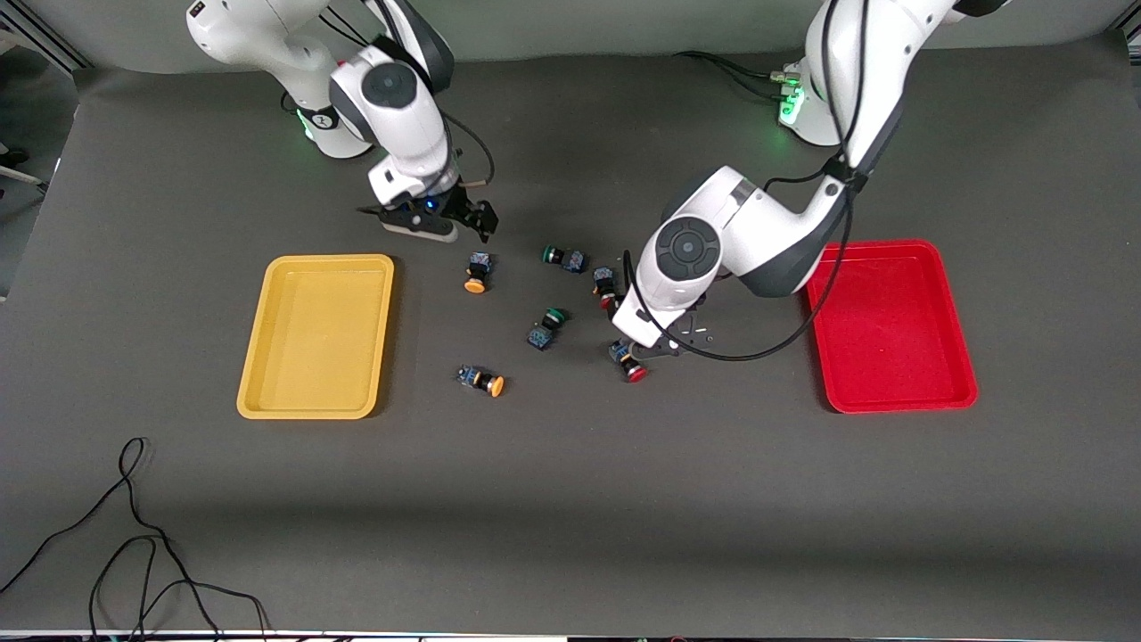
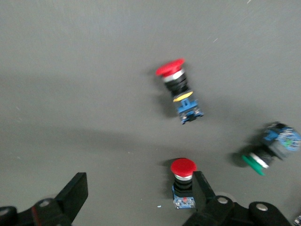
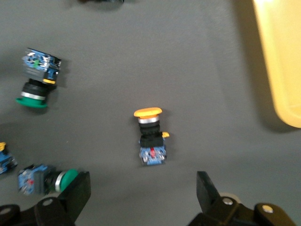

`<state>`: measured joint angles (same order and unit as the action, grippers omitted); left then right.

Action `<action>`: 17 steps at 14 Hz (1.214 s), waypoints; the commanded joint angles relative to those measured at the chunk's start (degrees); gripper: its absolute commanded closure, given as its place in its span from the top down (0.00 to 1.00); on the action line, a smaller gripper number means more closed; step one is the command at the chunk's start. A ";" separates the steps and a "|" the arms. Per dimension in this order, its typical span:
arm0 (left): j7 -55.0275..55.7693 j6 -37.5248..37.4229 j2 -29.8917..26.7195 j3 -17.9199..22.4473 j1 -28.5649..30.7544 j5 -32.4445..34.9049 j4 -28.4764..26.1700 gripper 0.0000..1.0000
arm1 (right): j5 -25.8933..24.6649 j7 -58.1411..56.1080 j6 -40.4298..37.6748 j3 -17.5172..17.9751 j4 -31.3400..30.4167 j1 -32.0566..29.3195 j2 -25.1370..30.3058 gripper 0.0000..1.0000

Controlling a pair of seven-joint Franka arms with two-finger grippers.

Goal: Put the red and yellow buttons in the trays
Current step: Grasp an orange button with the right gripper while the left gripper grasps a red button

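Next, my left gripper grabs a red button by its black body below the cap to place the button in the red tray.
A yellow tray lies toward the right arm's end of the table and a red tray toward the left arm's end. Between them lie two yellow buttons and two red buttons. My left gripper is open and low over the mat, with one red button lying beneath one finger. The other red button lies apart. My right gripper is open above the mat, close to a yellow button that lies outside its jaws. In the front view the left gripper is mostly hidden under its wrist.
Two green-capped buttons lie among the others; one sits right beside a right finger. The yellow tray's edge shows in the right wrist view. A loose black cable curls at the mat's near corner.
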<state>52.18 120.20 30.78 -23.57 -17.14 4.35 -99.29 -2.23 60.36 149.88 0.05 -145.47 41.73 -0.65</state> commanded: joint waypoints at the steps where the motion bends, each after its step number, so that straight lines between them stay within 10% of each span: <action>1: 8.00 4.68 1.56 0.63 -3.42 1.97 -2.57 0.98 | -1.72 1.25 8.64 -0.66 1.15 0.28 -9.43 1.00; 8: 12.59 13.30 5.43 0.81 -7.29 2.42 -6.96 0.96 | -4.62 1.16 14.39 -2.07 1.42 0.28 -16.40 1.00; 10: 13.38 14.97 6.13 0.81 -7.73 2.51 -7.67 0.90 | -4.62 1.07 14.30 -2.07 1.42 0.20 -16.41 0.57; 12: 13.47 14.97 6.57 0.81 -8.08 2.42 -7.94 0.63 | -4.62 1.07 14.21 -2.07 1.59 0.20 -16.49 0.24; 15: 13.47 14.54 6.66 0.89 -8.08 2.51 -8.02 0.04 | -4.62 0.81 13.86 -2.07 1.77 0.28 -16.41 0.08; 17: 13.47 13.75 6.31 0.89 -7.74 2.51 -7.85 0.00 | -4.62 0.55 13.07 -2.07 1.94 0.20 -15.18 0.08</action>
<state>64.07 134.26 37.80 -23.36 -24.32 5.92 -106.77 -5.18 60.35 164.18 -1.62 -144.33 41.72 -16.91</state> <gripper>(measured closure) 0.568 0.564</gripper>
